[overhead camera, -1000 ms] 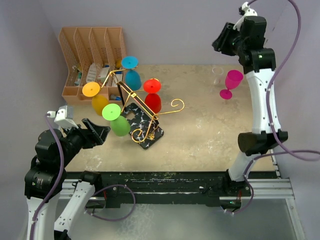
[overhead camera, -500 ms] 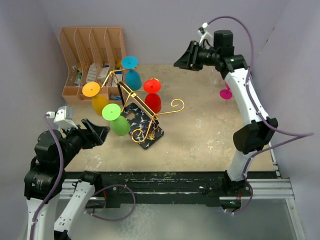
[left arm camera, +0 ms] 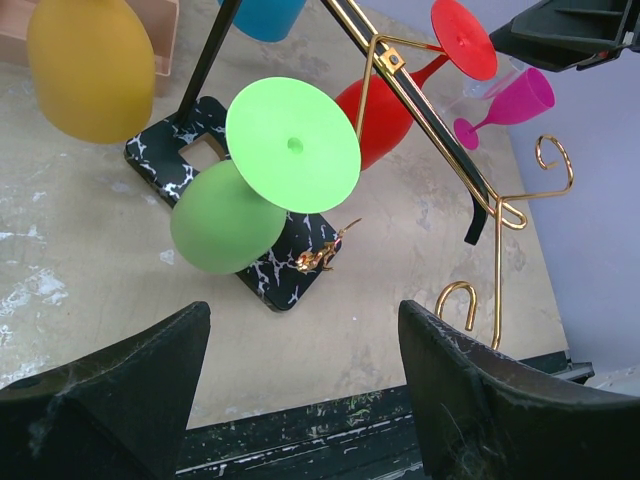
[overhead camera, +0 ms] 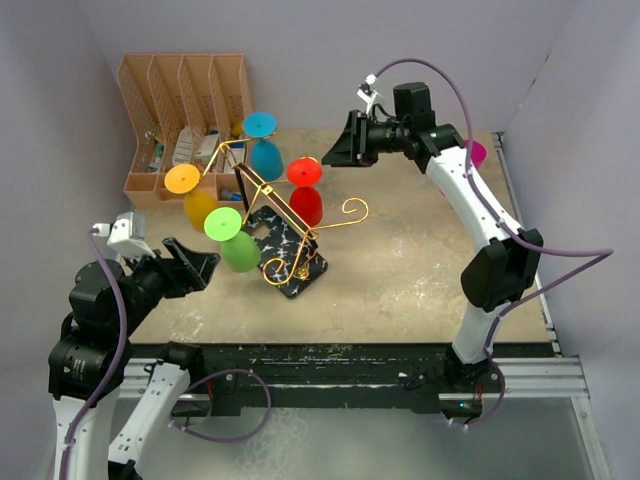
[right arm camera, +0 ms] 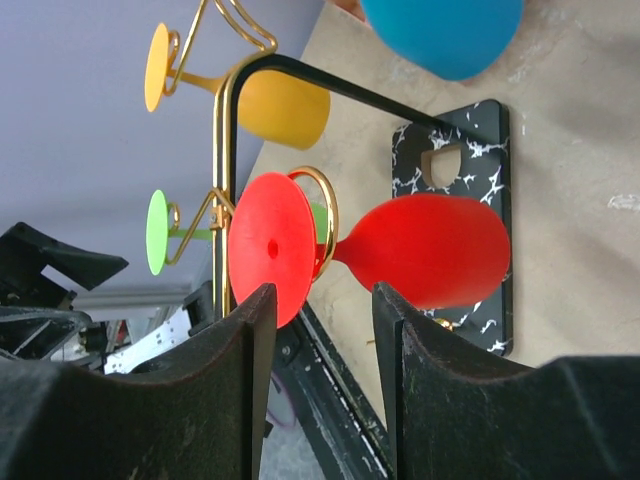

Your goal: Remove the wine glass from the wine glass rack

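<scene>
The red glass's foot (overhead camera: 304,171) will be grabbed next by its outer edge with the right gripper, so that the glass's stem can slide off the rack (overhead camera: 268,228).
The wine glass rack (overhead camera: 268,228) is a gold wire stand on a black marble base, left of centre. Blue (overhead camera: 264,152), red (overhead camera: 306,200), yellow (overhead camera: 198,205) and green (overhead camera: 238,248) glasses hang from it upside down. My right gripper (overhead camera: 336,150) hovers just right of the red glass's foot, open and empty. In the right wrist view the red glass (right arm camera: 430,250) and its foot (right arm camera: 268,240) lie just beyond my right gripper (right arm camera: 322,300). My left gripper (overhead camera: 196,262) stands open to the left of the green glass (left arm camera: 225,225), with nothing between the fingers (left arm camera: 130,370).
An orange-brown file organiser (overhead camera: 180,100) stands at the back left behind the rack. A magenta glass (left arm camera: 520,100) stands on the table at the back right, mostly hidden by the right arm in the top view. The rack's free scroll arm (overhead camera: 350,212) points right.
The right arm has swung from the back right corner leftward to the rack, ending beside the red glass. The left arm has not moved.
</scene>
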### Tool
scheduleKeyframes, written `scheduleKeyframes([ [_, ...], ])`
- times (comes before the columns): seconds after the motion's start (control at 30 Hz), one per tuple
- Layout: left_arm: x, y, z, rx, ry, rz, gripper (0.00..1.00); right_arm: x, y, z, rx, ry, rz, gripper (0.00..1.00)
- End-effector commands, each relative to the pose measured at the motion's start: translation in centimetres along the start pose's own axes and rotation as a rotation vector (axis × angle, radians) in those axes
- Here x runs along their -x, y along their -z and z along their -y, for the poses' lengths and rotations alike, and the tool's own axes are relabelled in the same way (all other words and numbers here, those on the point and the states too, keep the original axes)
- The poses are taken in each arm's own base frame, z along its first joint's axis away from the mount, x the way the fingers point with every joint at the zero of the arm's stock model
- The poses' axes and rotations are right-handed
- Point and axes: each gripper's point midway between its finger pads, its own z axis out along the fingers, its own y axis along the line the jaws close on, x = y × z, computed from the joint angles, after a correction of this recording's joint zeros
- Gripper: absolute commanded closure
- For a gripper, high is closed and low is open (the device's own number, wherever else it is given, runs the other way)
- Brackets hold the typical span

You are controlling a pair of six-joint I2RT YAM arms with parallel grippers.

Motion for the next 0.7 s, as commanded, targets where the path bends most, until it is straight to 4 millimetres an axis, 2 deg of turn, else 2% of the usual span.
scheduleKeyframes([
  [0.0, 1.4, 0.3, 0.8, -0.022, 0.001, 0.049, 0.21, 0.0, 1.1, -3.1, 0.082, 0.079, 0.022, 0.55],
  [0.47, 1.2, 0.1, 0.7, -0.018, 0.007, 0.043, 0.21, -1.7, -0.6, -4.6, 0.144, 0.087, -0.025, 0.57],
  [0.6, 1.1, 0.0, 0.6, -0.015, 0.007, 0.038, 0.21, -1.9, -1.0, -4.6, 0.149, 0.079, -0.034, 0.65],
  [0.67, 1.1, 0.0, 0.5, -0.014, 0.005, 0.037, 0.21, -1.9, -1.1, -4.5, 0.147, 0.072, -0.036, 0.73],
])
